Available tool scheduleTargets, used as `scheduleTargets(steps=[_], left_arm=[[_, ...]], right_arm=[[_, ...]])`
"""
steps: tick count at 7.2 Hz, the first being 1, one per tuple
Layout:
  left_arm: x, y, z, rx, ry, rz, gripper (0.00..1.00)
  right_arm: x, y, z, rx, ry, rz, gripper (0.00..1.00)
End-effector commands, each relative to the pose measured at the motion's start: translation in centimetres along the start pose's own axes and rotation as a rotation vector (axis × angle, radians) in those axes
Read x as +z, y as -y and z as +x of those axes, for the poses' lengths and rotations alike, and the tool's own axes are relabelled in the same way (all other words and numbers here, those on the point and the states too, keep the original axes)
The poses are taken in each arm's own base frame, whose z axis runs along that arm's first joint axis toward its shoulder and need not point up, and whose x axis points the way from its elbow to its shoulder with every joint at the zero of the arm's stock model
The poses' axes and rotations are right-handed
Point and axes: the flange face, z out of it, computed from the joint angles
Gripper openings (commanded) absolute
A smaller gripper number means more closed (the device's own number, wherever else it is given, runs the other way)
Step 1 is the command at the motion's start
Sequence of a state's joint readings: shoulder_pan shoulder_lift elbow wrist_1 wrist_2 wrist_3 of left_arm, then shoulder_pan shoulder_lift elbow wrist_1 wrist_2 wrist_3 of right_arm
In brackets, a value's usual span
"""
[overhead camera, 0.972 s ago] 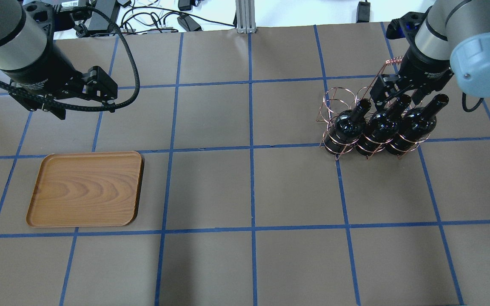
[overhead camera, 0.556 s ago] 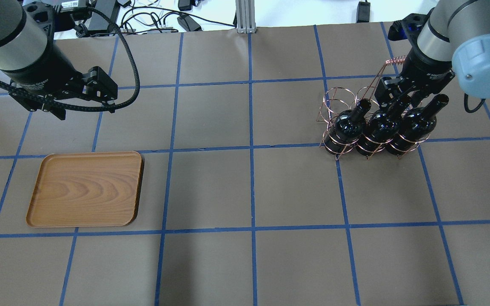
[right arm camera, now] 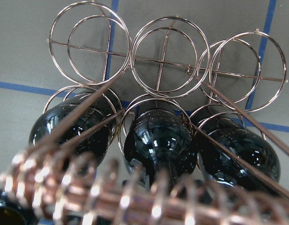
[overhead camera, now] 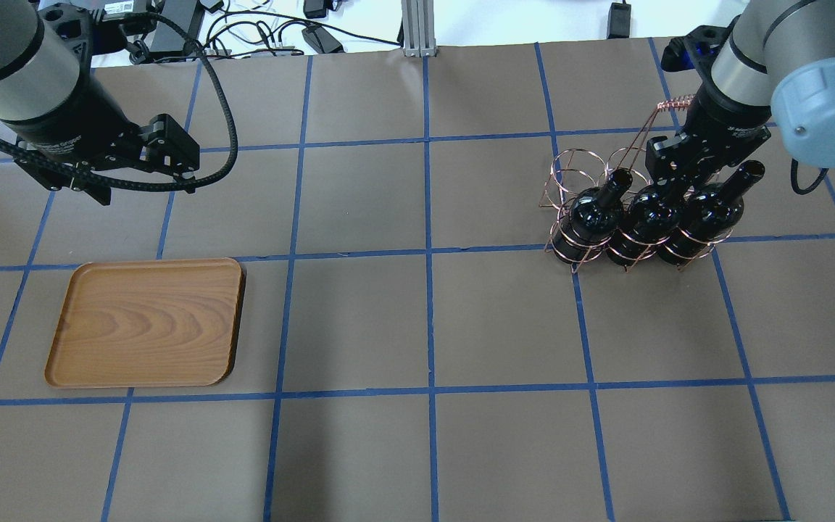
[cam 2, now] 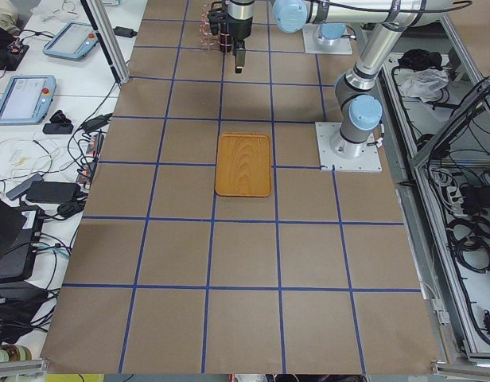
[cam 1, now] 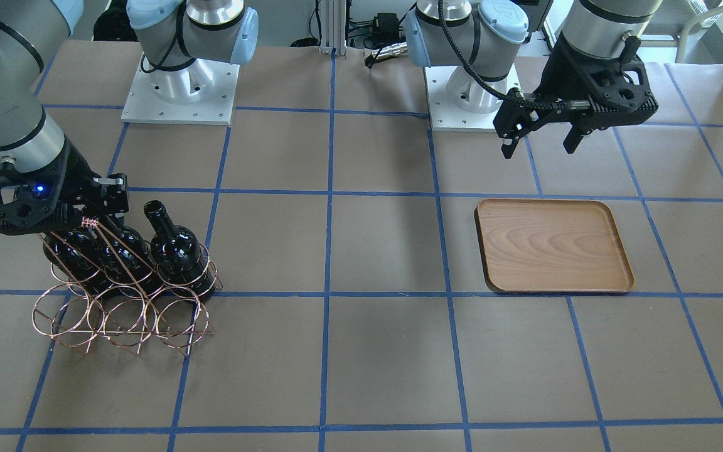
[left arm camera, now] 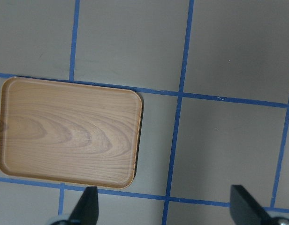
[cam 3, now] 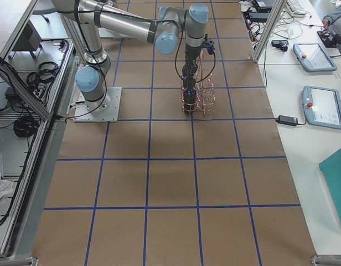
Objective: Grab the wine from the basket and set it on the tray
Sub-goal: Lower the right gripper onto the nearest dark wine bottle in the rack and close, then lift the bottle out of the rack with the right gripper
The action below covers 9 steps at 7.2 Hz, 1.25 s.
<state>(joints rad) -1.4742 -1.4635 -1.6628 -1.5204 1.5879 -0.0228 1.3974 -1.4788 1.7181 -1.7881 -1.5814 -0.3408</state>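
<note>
Bottles and wire rings crowd both sides of the middle wine bottle, so the robot's right gripper should next grab it by its neck (right arm camera: 164, 176) to take it from the basket.
Three black wine bottles stand in the near row of the copper wire basket (overhead camera: 570, 170) at the table's right: left (overhead camera: 595, 214), middle (overhead camera: 649, 217) and right (overhead camera: 707, 210). My right gripper (overhead camera: 678, 174) is low in front of the basket's handle, jaws closing on either side of the middle bottle's neck. The right wrist view looks down on the middle bottle (right arm camera: 156, 140) past the blurred handle (right arm camera: 111, 197); my fingers do not show there. The wooden tray (overhead camera: 146, 322) lies empty at the left. My left gripper (overhead camera: 187, 165) hovers open and empty beyond the tray (left arm camera: 69, 133).
The basket's far row of rings (right arm camera: 161, 56) holds nothing. Brown paper with blue tape lines (overhead camera: 428, 261) covers the table. Cables and power bricks (overhead camera: 258, 32) lie past the far edge. The arm bases (cam 1: 179, 88) stand at the robot's side.
My right gripper was already down at the bottle necks and has barely moved, but its jaws have been closing. The left arm, tray and basket have not moved.
</note>
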Motion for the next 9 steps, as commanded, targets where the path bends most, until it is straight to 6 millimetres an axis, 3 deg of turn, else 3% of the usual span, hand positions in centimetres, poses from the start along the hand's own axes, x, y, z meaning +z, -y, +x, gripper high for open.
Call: scheduleTargets(steps=[1,2,3,5,6,7,9], left_arm=[[0.0,0.0,0.0,0.004,0.0,0.003,1.0],[0.0,0.0,0.0,0.004,0.0,0.003,1.0],[0.0,0.1,-0.1,0.004,0.001,0.003,1.0],[0.0,0.1,-0.1,0.004,0.001,0.003,1.0],[0.0,0.1,-0.1,0.004,0.001,0.005,1.0],[0.0,0.1,-0.1,0.004,0.001,0.005,1.0],[0.0,0.1,-0.1,0.003,0.0,0.006,1.0]], right_arm=[[-0.6,0.2,0.1,0.002,-0.005,0.015,0.21],[-1.0,0.2,0.1,0.007,-0.009,0.022,0.15],[-3.1,0.3,0.2,0.01,-0.026,0.061,0.12],[-10.3,0.2,0.3,0.01,-0.034,0.051,0.12],[-14.6,-1.0,-0.3,0.007,-0.025,0.047,0.12],[-17.3,-2.8,-1.1,0.009,-0.022,0.048,0.12],[-19.8,-7.8,-4.1,0.145,0.05,-0.001,0.08]])
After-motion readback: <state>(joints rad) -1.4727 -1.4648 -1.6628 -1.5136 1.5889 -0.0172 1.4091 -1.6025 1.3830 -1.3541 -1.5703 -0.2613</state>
